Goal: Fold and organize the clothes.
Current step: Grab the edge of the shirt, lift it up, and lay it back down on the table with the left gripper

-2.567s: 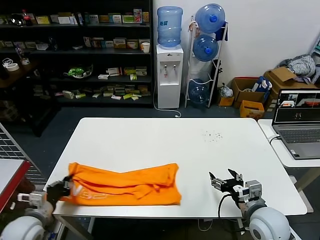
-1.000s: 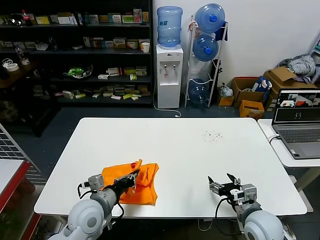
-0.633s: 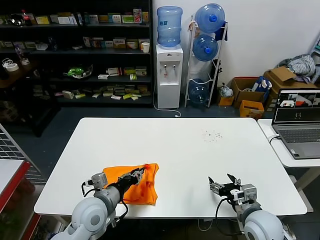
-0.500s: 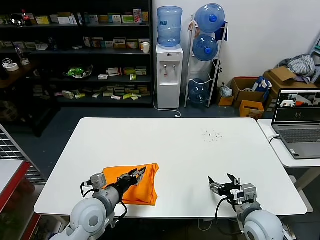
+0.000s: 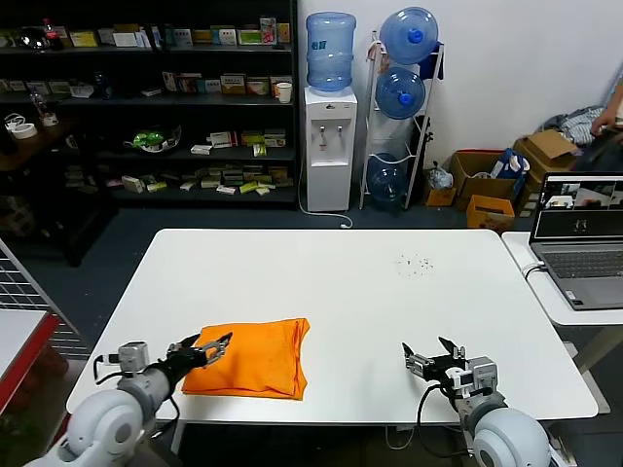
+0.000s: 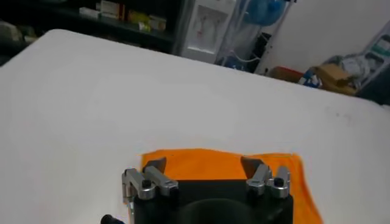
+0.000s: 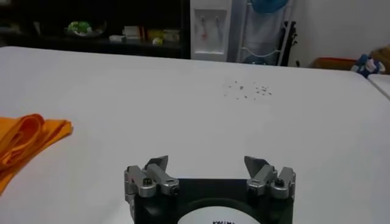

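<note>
I should grab the orange T-shirt [image 5: 251, 357] with my left gripper next, by its left edge [image 5: 204, 332]. Then I can drag the folded T-shirt and straighten it.
The orange T-shirt [image 5: 251, 357] lies folded in a flat, roughly square bundle near the front left of the white table [image 5: 331, 282]. My left gripper [image 5: 209, 347] hovers at the bundle's left edge, open, with nothing between its fingers. From the left wrist, the orange cloth [image 6: 219, 165] lies just beyond the spread gripper [image 6: 204, 164]. My right gripper [image 5: 432, 356] rests open and empty near the table's front right, well apart from the shirt. The right wrist view shows this gripper [image 7: 207, 162] with the shirt's layered edge [image 7: 23, 139] off to one side.
Small dark specks [image 5: 417, 263] dot the table's far right. A laptop [image 5: 580, 238] stands on a side table at the right. Behind the table are a water dispenser [image 5: 329, 146], dark shelves [image 5: 146, 107] and cardboard boxes [image 5: 487, 180].
My left gripper opened, let go of the folded-over cloth and drew back left toward the table's front edge. The shirt settled flat. The right arm stayed put.
</note>
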You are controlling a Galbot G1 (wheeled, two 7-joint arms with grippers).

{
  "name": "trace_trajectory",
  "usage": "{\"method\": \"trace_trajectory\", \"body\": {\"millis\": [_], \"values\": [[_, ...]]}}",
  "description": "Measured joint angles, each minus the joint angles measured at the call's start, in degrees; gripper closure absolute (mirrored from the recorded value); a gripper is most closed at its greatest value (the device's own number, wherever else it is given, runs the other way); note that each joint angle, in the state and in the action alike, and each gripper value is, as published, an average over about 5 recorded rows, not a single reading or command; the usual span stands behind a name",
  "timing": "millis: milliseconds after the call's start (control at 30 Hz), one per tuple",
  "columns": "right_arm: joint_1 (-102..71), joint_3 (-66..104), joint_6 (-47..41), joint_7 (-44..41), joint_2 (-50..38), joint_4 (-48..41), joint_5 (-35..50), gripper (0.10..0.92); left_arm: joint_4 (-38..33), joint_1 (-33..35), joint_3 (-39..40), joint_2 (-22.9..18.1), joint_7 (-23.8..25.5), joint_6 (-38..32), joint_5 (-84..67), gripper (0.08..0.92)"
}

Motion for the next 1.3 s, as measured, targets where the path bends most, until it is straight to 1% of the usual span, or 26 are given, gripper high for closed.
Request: {"method": "trace_trajectory", "body": {"millis": [200,433,633,900,1000,1300], "values": [[-0.4,0.4,0.0,0.0,-0.2,0.3,0.1,0.203,4.9,0.2,-1.0,5.5,6.8,0.3,-0.2,0.177],[-0.6,0.5,-0.1,0.0,-0.1,0.4,0.1,0.203,9.3,-1.5,0.2,8.6,12.5,0.5,0.2,0.177],[-0.4,0.4,-0.1,0.0,-0.1,0.1,0.1,0.203,11.0,-2.7,1.7,9.8,15.0,0.6,0.0,0.177],[-0.6,0.5,-0.1,0.0,-0.2,0.1,0.2,0.203,12.0,-4.3,3.8,10.1,16.0,1.1,0.1,0.180],[-0.7,0.6,-0.1,0.0,-0.2,0.2,0.2,0.203,12.6,-4.9,4.8,10.1,16.0,1.3,0.3,0.222],[-0.8,0.7,-0.1,0.1,-0.1,0.2,0.1,0.203,12.7,-5.7,6.5,9.8,15.8,1.8,0.4,0.475]]}}
